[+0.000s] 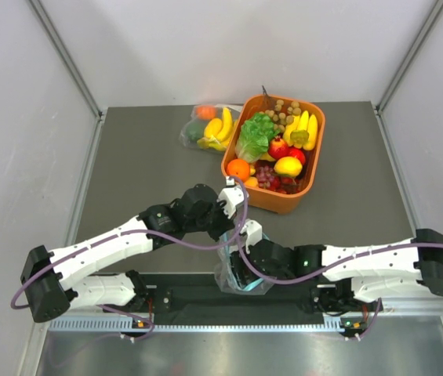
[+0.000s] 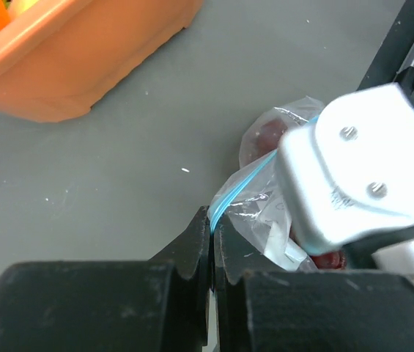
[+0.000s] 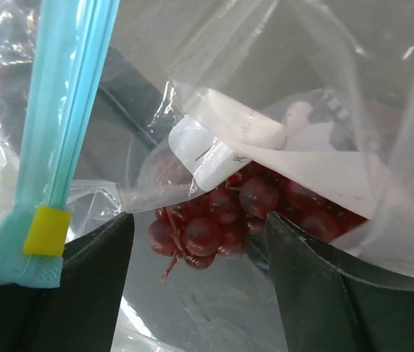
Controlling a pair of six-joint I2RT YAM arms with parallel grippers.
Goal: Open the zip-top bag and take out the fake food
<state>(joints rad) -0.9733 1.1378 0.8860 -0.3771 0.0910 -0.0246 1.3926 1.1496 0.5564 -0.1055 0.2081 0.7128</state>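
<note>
Next, my right gripper grabs the grape bunch's stem end (image 3: 186, 240) inside the bag's opening, to remove the grape bunch (image 3: 225, 209) trailing freely.
The zip-top bag (image 1: 224, 272) lies crumpled at the near table edge between my two arms. My left gripper (image 2: 212, 220) is shut on the end of its teal zip strip (image 2: 245, 182); in the top view it (image 1: 229, 235) sits just above the bag. My right gripper (image 3: 198, 220) is open inside the bag's mouth, a finger on each side of a dark red grape bunch (image 3: 225, 209), the fake food, and apart from it. A white paper label (image 3: 228, 147) lies over the grapes. The zip strip (image 3: 71, 110) with its yellow slider (image 3: 45, 231) hangs to the left.
An orange basket (image 1: 316, 168) full of plastic fruit stands just beyond the arms, its wall (image 2: 82, 66) close to the left gripper. A second clear bag with bananas (image 1: 208, 129) lies to the basket's left. Grey walls close in the table.
</note>
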